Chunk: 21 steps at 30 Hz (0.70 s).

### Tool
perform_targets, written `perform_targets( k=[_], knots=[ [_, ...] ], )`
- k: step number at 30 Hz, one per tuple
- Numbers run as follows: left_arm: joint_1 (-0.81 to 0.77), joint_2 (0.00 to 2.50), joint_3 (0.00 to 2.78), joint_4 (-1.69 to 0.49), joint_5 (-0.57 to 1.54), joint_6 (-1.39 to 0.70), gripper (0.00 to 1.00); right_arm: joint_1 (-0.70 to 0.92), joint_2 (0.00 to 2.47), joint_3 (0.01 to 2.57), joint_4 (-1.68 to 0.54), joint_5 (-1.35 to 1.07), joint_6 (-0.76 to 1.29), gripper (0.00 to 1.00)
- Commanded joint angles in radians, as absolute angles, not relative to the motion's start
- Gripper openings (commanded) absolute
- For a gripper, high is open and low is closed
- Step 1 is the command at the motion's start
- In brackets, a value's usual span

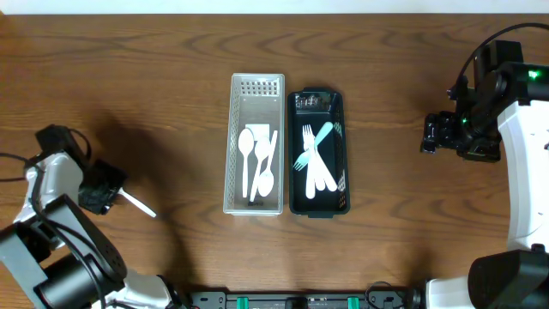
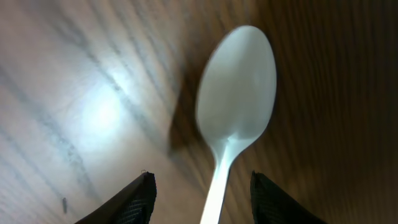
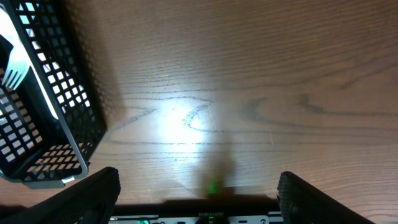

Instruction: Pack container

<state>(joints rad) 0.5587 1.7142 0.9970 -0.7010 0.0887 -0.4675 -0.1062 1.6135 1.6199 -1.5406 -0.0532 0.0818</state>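
The spoon's handle (image 1: pixel 125 196) (image 2: pixel 215 196) lies between but below my left gripper's fingers, so it is too early to close. My left gripper lowers first, then closes on the handle.
A white plastic spoon (image 2: pixel 239 87) points away from my left gripper (image 2: pixel 202 182), its handle running back between the two fingers with a gap on each side, so the jaws stand open around it. From overhead the spoon (image 1: pixel 139 205) shows as a thin white strip beside that gripper (image 1: pixel 116 194) at the table's left. In the middle stand a white basket (image 1: pixel 233 129) holding white spoons (image 1: pixel 247 148) and a black basket (image 1: pixel 292 154) holding white and pale blue forks (image 1: pixel 316 159). My right gripper (image 1: pixel 431 135) hovers open and empty at the right, with the black basket (image 3: pixel 74 106) to its left.
The wooden table (image 1: pixel 171 77) carries only the spoon and the two baskets side by side. The right arm's white body (image 1: pixel 523 146) fills the right edge. A black rail (image 1: pixel 300 300) runs along the front edge.
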Motion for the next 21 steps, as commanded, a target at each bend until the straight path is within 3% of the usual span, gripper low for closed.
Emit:
perform_targets(
  k=[1,19,21],
  knots=[
    [0.513,1.740,0.997,-0.693,0.034,-0.466,0.52,-0.098,1.613,1.619,-1.540,-0.057,0.065,0.84],
    [0.479,1.833,0.997,-0.672,0.033,-0.469,0.52,-0.098,1.613,1.619,-1.541,-0.057,0.065,0.84],
    [0.479,1.835,0.997,-0.675,0.033,-0.469,0.47,-0.098,1.613,1.619,-1.541,-0.057,0.065,0.84]
  ],
)
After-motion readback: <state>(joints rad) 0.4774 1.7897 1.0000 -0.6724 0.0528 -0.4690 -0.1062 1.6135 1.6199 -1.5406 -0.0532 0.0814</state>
